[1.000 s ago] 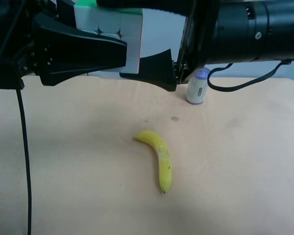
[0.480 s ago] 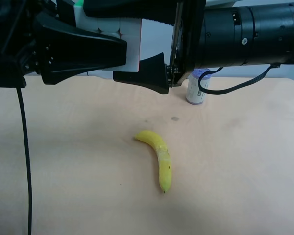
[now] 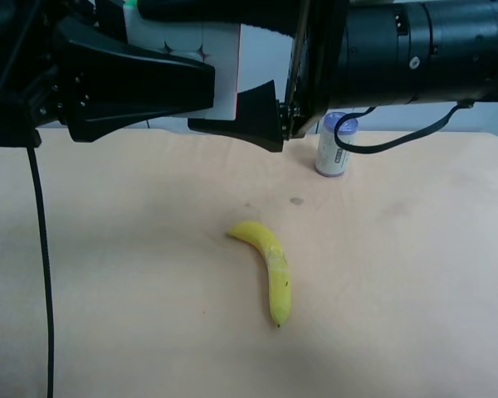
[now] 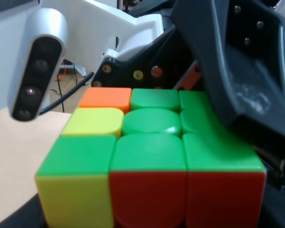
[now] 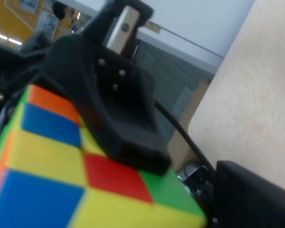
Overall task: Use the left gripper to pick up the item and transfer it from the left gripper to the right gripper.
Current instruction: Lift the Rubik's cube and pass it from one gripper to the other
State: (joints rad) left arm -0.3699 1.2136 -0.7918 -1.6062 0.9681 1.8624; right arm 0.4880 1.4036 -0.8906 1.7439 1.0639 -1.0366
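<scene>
I need to grab the puzzle cube's mostly green side point(image 4: 152, 122) and the side opposite it with my right gripper next. That will complete the handover.
The item, a small puzzle cube point(image 3: 187, 41), hangs high above the table between both grippers. My left gripper point(image 3: 191, 76), with broad black wedge fingers, comes in from the exterior high view's left and is shut on the cube. My right gripper point(image 3: 173, 65), on the long cylindrical arm from that view's right, has one finger over the cube and one under it, wide apart. The right wrist view shows the cube point(image 5: 61, 166) close up with a left finger point(image 5: 114, 109) on it. The left wrist view shows the cube point(image 4: 152, 156) with a right finger point(image 4: 237, 71) beside it.
A yellow banana point(image 3: 270, 265) lies on the tan table point(image 3: 415, 274) near the middle. A white can with a purple lid point(image 3: 334, 148) stands at the back, under the cylindrical arm. A thin black cable point(image 3: 41, 265) hangs down at the left.
My right gripper has moved leftward so its fingers reach further over and under the cube, and its lower finger has risen a little. The left gripper and cube have stayed still.
</scene>
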